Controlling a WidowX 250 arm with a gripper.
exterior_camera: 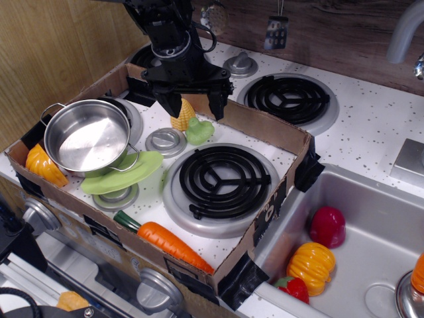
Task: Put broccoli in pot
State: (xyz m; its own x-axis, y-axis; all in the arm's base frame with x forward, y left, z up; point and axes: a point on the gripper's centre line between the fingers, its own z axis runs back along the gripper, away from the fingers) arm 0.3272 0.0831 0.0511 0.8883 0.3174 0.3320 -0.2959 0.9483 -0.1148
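Observation:
The gripper needs to put the pale-green broccoli in the pot (87, 137), so it should grab the broccoli by its narrow stem (196, 125) next.
The broccoli (199, 130) is a small pale-green bumpy lump lying on the white stove top inside the cardboard box, next to the yellow corn (183, 114). The shiny steel pot (87, 137) stands at the left of the box, partly on a flat light-green plate (126, 174), and is empty. My black gripper (195, 105) hangs open just above the corn and broccoli, one finger (173, 105) left of the corn, the other finger (217, 106) to the upper right of the broccoli. It holds nothing.
A low cardboard box wall (265, 129) rings the stove area. Inside lie a black coil burner (222, 177), a carrot (165, 241), an orange vegetable (44, 165) and a knob (165, 140). A sink (371, 238) at right holds toy vegetables.

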